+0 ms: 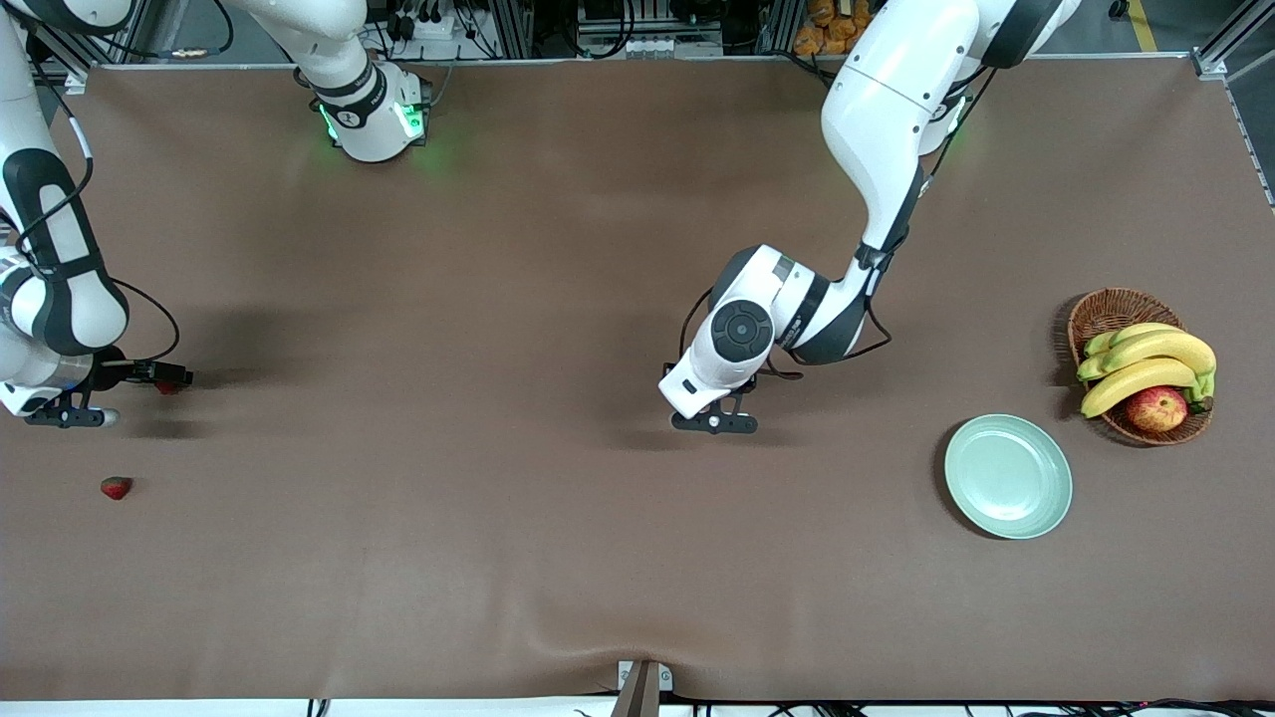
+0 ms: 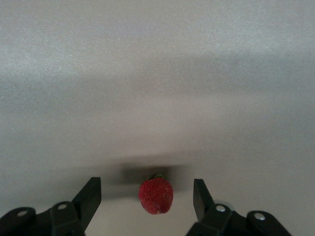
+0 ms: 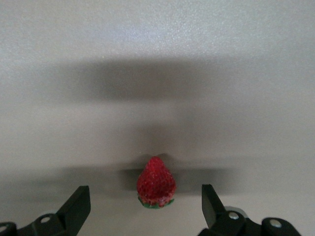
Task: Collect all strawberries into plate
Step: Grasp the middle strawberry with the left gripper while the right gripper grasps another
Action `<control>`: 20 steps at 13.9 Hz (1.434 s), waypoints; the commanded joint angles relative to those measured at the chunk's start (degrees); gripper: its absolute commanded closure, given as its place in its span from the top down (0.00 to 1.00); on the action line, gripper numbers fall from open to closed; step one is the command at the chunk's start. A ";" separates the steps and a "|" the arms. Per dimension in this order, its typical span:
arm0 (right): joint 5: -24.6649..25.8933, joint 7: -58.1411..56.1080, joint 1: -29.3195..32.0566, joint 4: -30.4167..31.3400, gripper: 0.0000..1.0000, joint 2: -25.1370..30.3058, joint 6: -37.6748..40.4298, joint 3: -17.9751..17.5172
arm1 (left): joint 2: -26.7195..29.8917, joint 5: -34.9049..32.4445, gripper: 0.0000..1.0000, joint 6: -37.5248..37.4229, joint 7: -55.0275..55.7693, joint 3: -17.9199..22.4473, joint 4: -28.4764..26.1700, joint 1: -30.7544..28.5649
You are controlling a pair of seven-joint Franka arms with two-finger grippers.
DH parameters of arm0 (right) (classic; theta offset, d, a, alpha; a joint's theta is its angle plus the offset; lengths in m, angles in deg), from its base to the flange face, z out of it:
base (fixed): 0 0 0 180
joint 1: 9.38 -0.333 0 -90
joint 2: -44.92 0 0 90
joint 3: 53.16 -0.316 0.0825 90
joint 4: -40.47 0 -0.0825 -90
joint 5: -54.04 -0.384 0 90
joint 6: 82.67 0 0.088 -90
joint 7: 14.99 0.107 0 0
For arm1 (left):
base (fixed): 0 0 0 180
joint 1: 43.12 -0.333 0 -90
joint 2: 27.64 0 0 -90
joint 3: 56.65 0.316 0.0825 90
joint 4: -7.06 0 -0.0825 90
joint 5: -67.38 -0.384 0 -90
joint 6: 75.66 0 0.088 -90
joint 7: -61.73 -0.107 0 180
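Note:
The right gripper grips the strawberry by its broad sides close to the green leaves next, since the strawberry slopes to a narrow tip (image 3: 156, 161).
In the left wrist view, a dark-red strawberry (image 2: 156, 195) lies on the brown table between the open fingers of my left gripper (image 2: 146, 182). In the front view that gripper (image 1: 712, 421) is low over the table's middle and hides this berry. In the right wrist view, my right gripper (image 3: 143, 188) is open around a second strawberry (image 3: 156, 184) on the table. In the front view the right gripper (image 1: 156, 375) is at the right arm's end. One strawberry (image 1: 169, 386) shows beside it and another (image 1: 117, 487) lies nearer the camera. The mint-green plate (image 1: 1008, 476) stands empty toward the left arm's end.
A brown wicker basket (image 1: 1106, 309) with bananas (image 1: 1146, 363) and a red-yellow apple (image 1: 1155, 408) stands beside the plate, farther from the camera. The brown cloth has a fold at the front edge near a clamp (image 1: 642, 687).

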 commanded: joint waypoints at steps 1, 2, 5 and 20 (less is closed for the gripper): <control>1.54 -0.42 1.43 -1.24 1.00 -0.85 0.43 -0.92 | -0.28 -0.96 0.80 1.58 2.52 0.20 -0.44 1.42; 1.54 -0.42 1.43 -1.24 1.00 -1.11 0.43 -0.92 | -0.28 -1.05 0.77 1.58 2.61 0.11 -0.52 1.34; 1.63 -0.42 1.43 -1.24 1.00 -1.11 0.35 -0.92 | -0.46 -1.05 0.71 1.58 2.62 0.11 -0.79 1.43; 1.63 -0.51 1.07 -1.94 0.42 -1.64 0.26 -0.92 | 4.36 -1.05 0.00 -3.15 1.74 0.46 -1.23 -1.38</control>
